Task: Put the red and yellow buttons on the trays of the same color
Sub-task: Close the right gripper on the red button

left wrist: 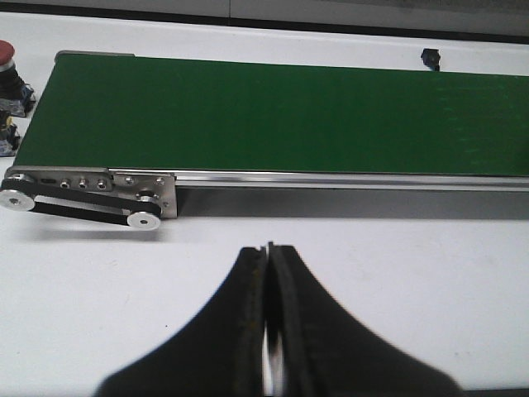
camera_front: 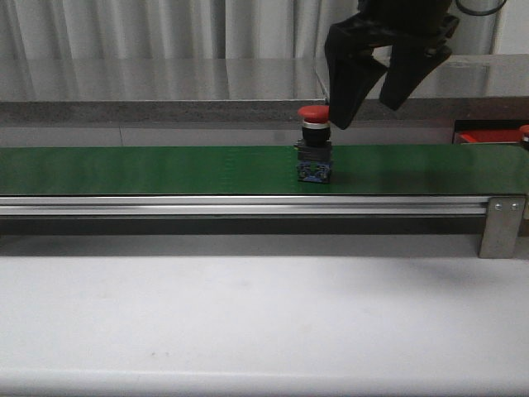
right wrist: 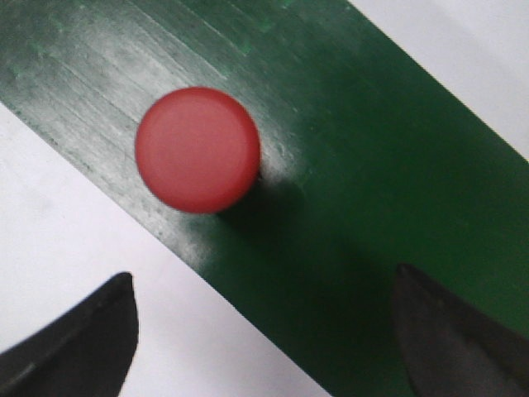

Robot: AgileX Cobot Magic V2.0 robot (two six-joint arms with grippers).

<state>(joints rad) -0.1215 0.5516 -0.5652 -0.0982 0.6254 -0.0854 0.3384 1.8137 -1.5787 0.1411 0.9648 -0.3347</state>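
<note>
My fingers would miss the red cap [camera_front: 312, 112] if they closed now, because it is outside them. My right gripper should first move about 3 cm across, toward the cap, and lower about 1 cm, and then close on it.
A button with a red cap [camera_front: 312, 112] and a dark body stands upright on the green belt [camera_front: 149, 169]. In the right wrist view the same red cap [right wrist: 198, 149] shows from above. My right gripper [camera_front: 366, 114] hangs open just right of and above the cap, one fingertip [camera_front: 339, 122] close beside it; its fingers [right wrist: 91, 331] hold nothing. A red-orange tray [camera_front: 488, 136] shows in part behind the belt's right end. My left gripper [left wrist: 269, 252] is shut and empty over the white table, short of the belt. Another red button [left wrist: 4, 52] sits beyond the belt's end. No yellow button or yellow tray is in view.
The belt [left wrist: 281, 112] runs on an aluminium frame with a pulley end [left wrist: 91, 194]. A second small device [left wrist: 7, 132] lies beside that end, and a small black object [left wrist: 429, 58] lies beyond the belt. White table [camera_front: 248, 314] fronts the belt.
</note>
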